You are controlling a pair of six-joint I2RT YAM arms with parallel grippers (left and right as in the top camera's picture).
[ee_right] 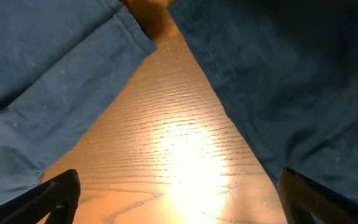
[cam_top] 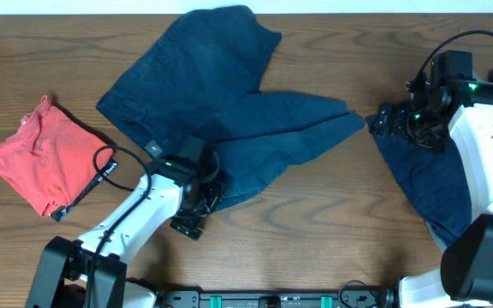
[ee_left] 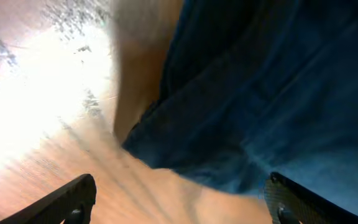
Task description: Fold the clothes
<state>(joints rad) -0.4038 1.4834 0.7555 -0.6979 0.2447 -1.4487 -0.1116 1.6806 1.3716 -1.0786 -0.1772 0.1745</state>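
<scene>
I will grab the large navy garment with my right gripper next, by its corner nearest the second navy piece. Then the garment's front edge can be folded over.
A large dark navy garment (cam_top: 229, 94) lies spread across the table's middle. A second navy piece (cam_top: 430, 184) lies at the right under the right arm. A coral-red garment (cam_top: 45, 154) with a black lettered waistband lies at the left. My left gripper (cam_top: 197, 205) is open at the big garment's front edge; its wrist view shows the navy hem (ee_left: 260, 112) just ahead of empty fingers (ee_left: 179, 208). My right gripper (cam_top: 382, 120) is open over bare wood between the two navy pieces (ee_right: 55, 74) (ee_right: 303, 87), its fingers (ee_right: 179, 199) holding nothing.
The wooden table (cam_top: 332, 239) shows bare wood at the front middle and far left back. The arms' bases stand at the front edge, left (cam_top: 75, 274) and right (cam_top: 478, 265).
</scene>
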